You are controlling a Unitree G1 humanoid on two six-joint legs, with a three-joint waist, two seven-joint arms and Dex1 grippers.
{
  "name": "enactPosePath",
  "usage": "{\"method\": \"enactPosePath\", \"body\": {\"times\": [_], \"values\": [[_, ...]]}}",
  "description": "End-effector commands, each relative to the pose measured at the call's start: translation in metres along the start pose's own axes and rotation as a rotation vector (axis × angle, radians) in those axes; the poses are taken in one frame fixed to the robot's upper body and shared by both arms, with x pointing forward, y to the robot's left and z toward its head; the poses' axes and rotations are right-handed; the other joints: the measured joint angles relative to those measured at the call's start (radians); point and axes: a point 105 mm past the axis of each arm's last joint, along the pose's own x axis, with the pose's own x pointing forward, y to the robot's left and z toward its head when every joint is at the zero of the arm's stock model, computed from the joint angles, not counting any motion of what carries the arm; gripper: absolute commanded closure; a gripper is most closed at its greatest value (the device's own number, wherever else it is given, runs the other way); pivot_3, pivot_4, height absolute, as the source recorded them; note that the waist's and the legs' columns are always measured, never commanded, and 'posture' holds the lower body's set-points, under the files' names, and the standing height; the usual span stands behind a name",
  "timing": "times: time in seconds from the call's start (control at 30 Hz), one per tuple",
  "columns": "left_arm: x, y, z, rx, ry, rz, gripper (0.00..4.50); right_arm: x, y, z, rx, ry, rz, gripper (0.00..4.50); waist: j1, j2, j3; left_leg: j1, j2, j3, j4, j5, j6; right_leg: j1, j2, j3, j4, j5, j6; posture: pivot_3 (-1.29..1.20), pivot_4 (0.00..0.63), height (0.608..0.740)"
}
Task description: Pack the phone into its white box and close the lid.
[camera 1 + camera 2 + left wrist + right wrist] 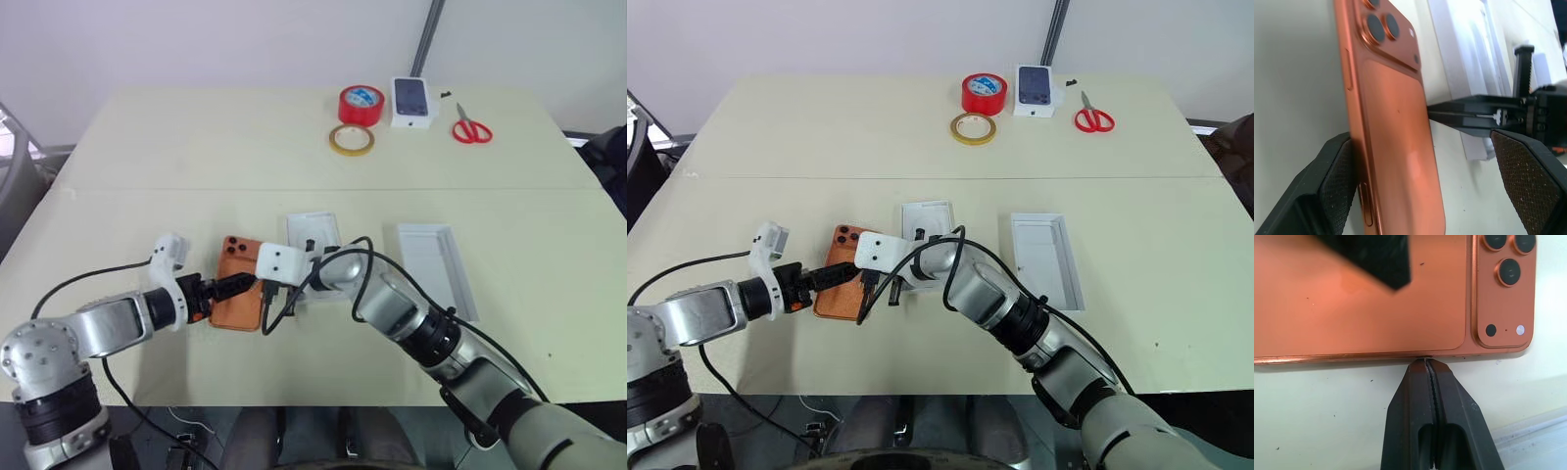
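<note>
The phone needs to be packed into the phone's white box [312, 227] [1464, 58]. My left gripper should grab the phone by its left long edge next, with one finger under it and one on top.
The orange phone [235, 299] lies back up on the table, its camera block [1503, 289] at the far end. My left gripper [1432, 191] is open and straddles the phone. One pad [1337, 186] rests against the phone's long edge, and the other pad [1528, 171] stands clear of the opposite edge. My right gripper [1425, 363] is shut, and its tips touch the middle of that opposite long edge. The white box [315, 231] lies just beyond the right gripper, partly hidden by that wrist. The pale grey lid [438, 266] lies to the right, hollow side up.
At the table's far edge sit a red tape roll [361, 104], a yellow tape roll [351, 139], a small white carton [411, 101] printed with a dark phone, and red scissors [471, 127]. Black cables loop off both wrists near the phone.
</note>
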Motion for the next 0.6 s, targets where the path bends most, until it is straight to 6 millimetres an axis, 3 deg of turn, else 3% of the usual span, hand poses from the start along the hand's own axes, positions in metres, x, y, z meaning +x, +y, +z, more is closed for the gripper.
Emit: {"method": "enactPosePath", "body": {"times": [0.03,0.17,0.53,0.6], "values": [[-0.002,-0.008,0.002,-0.005,-0.012,-0.036,1.07,0.001,0.002,0.006,-0.016,-0.013,0.002,4.5,0.0,0.0,0.0,0.0,0.0,0.0,0.0,0.0,0.0,0.0,0.0,0.0,0.0,0.0,0.0,0.0,0.15,0.74],[-0.005,-0.007,0.0,-0.044,-0.009,-0.04,3.06,-0.001,0.001,0.008,-0.019,-0.018,-0.001,4.5,0.001,0.0,0.0,0.0,0.0,0.0,0.0,0.0,0.0,0.0,0.0,0.0,0.0,0.0,0.0,0.0,0.15,0.74],[-0.007,-0.005,-0.006,-0.131,0.008,-0.021,3.06,-0.035,-0.014,0.021,-0.018,-0.074,-0.045,4.5,0.001,0.0,0.001,-0.001,0.0,0.0,-0.001,0.0,0.0,-0.001,-0.001,0.0,-0.001,0.0,0.0,0.0,0.15,0.74],[-0.007,-0.003,-0.007,-0.145,0.007,-0.016,3.6,-0.044,-0.017,0.024,-0.001,-0.097,-0.053,4.5,0.001,0.0,0.001,-0.001,0.0,0.0,-0.001,0.0,0.0,-0.001,-0.001,0.0,-0.001,0.0,0.0,0.0,0.15,0.74]]}}
